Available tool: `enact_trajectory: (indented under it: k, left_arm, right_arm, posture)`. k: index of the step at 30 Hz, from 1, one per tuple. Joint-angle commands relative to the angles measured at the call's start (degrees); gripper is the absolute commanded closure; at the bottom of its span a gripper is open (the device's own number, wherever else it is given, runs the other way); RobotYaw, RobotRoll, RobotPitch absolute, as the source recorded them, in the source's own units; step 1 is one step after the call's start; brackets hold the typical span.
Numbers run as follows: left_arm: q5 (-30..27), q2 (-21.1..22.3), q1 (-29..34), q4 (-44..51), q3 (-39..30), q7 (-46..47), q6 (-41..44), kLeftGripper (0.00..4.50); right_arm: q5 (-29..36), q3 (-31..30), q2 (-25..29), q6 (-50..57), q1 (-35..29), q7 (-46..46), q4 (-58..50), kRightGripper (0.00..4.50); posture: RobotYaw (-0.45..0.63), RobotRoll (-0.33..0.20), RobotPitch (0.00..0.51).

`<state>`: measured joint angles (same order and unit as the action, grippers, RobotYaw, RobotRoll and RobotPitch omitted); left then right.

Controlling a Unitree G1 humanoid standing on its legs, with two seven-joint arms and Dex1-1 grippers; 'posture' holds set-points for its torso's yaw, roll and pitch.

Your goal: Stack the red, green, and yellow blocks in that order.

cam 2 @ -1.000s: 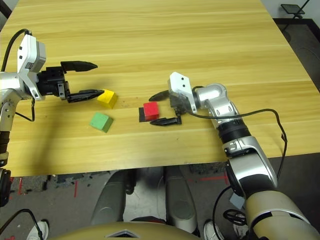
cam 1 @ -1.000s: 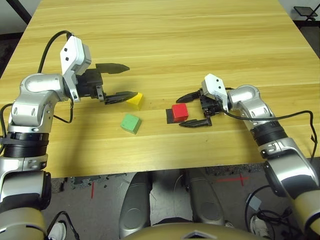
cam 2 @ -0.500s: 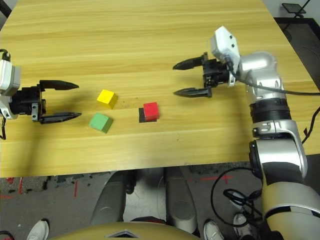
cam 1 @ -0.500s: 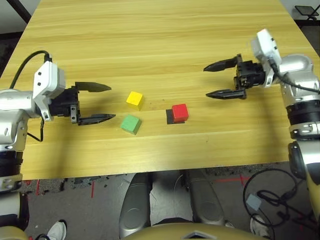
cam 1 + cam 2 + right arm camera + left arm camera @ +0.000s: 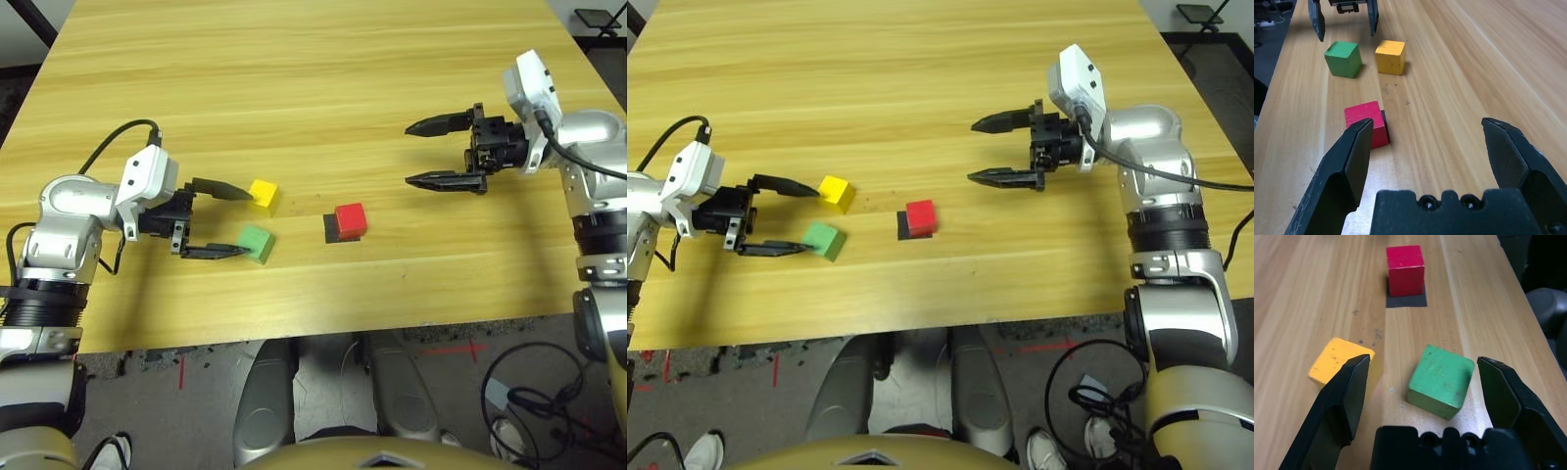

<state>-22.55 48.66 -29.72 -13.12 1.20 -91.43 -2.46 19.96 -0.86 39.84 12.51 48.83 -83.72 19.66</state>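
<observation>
My left gripper isn't ready to close on the green block yet and needs to lower its fingers first. Its fingers stop above the green block's top (image 5: 257, 238) (image 5: 1444, 369), so they would miss the block if I closed now.
The red block (image 5: 351, 218) rests on a flat black patch (image 5: 332, 231) near the table's middle. Left of it sit the green block (image 5: 257, 242) and, just behind that, the yellow block (image 5: 263, 194). My left gripper (image 5: 233, 221) is open and low over the table, pointing right. In the left wrist view the green block (image 5: 1441, 380) lies just ahead, between the fingertips (image 5: 1354, 377), and the yellow block (image 5: 1339, 360) sits beside the far finger. My right gripper (image 5: 411, 155) hangs open above the table, right of and behind the red block (image 5: 1365, 125), holding nothing.
The wooden table (image 5: 313, 88) stretches bare behind the blocks. Its front edge (image 5: 323, 328) runs close below them. Dark floor and a black object (image 5: 600, 22) show past the far right corner.
My right gripper left the red block and rose back to the right. My left gripper drew away left from the yellow block, then came back right, low at the green block.
</observation>
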Motion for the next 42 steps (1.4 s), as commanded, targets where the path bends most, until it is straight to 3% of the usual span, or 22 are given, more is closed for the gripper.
enact_trajectory:
  k: [1, 18, 21, 25, 27, 30, 36, 42]
  left_arm:
    - [1.01, 0.89, 0.16, -0.54, 2.13, -1.07, -1.06, 0.0]
    - [6.78, -2.52, 1.07, -3.29, 6.01, 0.9, -6.41, 0.0]
    - [8.0, -3.06, 1.21, -4.62, 6.4, 1.68, -7.25, 0.6]
    - [7.62, -2.79, 2.42, -2.55, 6.18, 2.61, -4.9, 2.02]
    - [6.51, -1.89, 2.75, 0.09, 5.79, 2.57, -1.99, 2.46]
    - [5.01, 0.06, 2.28, 5.44, 4.77, 3.22, 4.22, 2.45]
    - [1.95, 5.94, -4.39, 21.07, 3.59, 9.93, 29.37, 2.45]
    - [-1.94, 1.36, -11.03, 29.62, 5.18, 19.05, 44.41, 2.45]
  right_arm:
    - [0.92, 1.04, 0.99, 1.05, -1.03, 0.93, -2.63, 0.04]
    - [2.02, 0.88, 0.57, 3.29, -0.26, 3.15, -3.96, 0.04]
    - [2.16, 0.89, 0.48, 3.47, -0.25, 3.47, -4.12, 0.0]
    - [2.36, 1.06, 0.69, 3.4, -0.6, 3.74, -4.22, 0.0]
    - [2.37, 1.19, 0.85, 3.23, -0.83, 3.7, -4.07, 0.0]
    - [2.4, 1.43, 1.08, 3.2, -1.16, 3.78, -3.98, 0.0]
    - [2.66, 1.89, 1.43, 3.46, -2.75, 4.24, -4.6, 0.0]
    - [2.06, 0.85, 1.86, 2.56, -4.49, 3.36, -4.79, 0.0]
  posture:
    - [0.16, -0.028, 0.259]
    - [0.15, -0.042, 0.274]
    - [0.14, -0.044, 0.274]
    - [0.14, -0.042, 0.271]
    - [0.14, -0.038, 0.27]
    - [0.15, -0.032, 0.27]
    - [0.15, -0.023, 0.267]
    - [0.15, -0.019, 0.267]
